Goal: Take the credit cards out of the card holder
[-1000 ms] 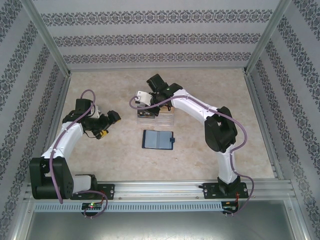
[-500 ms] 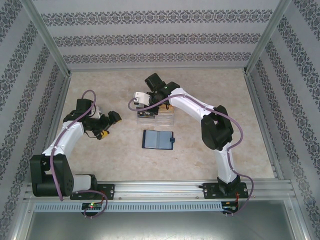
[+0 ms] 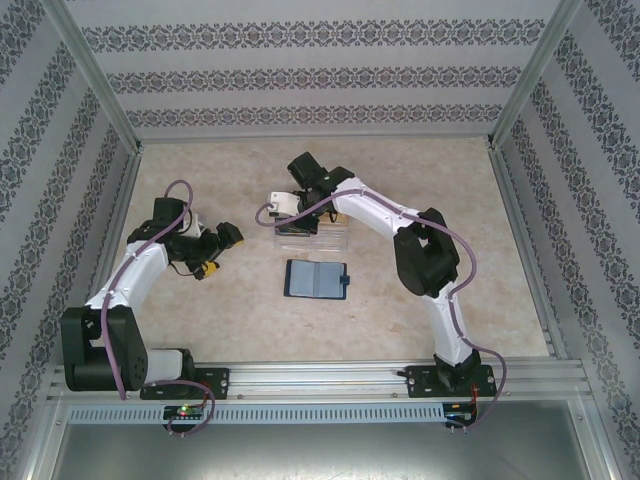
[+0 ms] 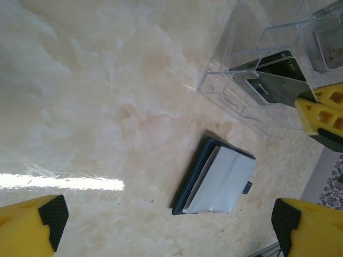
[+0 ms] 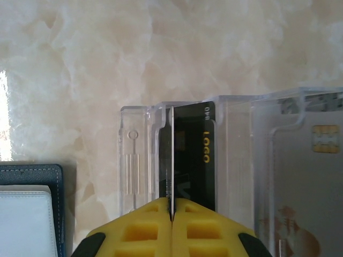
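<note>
The robot's right gripper should open, as the thin credit card (image 5: 172,155) is between the clear sides of the plastic box's section, next to the dark card.
The card holder (image 3: 316,279) lies open on the table, dark navy with grey-blue pockets, also seen in the left wrist view (image 4: 217,179) and at the bottom left of the right wrist view (image 5: 29,209). My right gripper (image 3: 300,224) (image 5: 172,206) is shut on a thin credit card (image 5: 172,155) seen edge-on. It holds that card over a clear plastic box (image 3: 312,237) (image 5: 134,160). A dark card with a gold "LOGO" (image 5: 198,160) lies in that box, and a pale chip card (image 5: 316,176) in the compartment beside it. My left gripper (image 3: 220,252) (image 4: 167,219) hangs open and empty, left of the card holder.
The clear box (image 4: 252,80) stands just behind the card holder, with the right gripper's yellow fingers (image 4: 321,112) at its edge. Patterned walls and metal posts enclose the table on three sides. Bare marble-look surface (image 3: 420,180) lies at the back right and at the left.
The right arm's elbow has swung left and its wrist has shifted slightly left and to the front over the clear box, still gripping the card. The left arm has stayed put.
</note>
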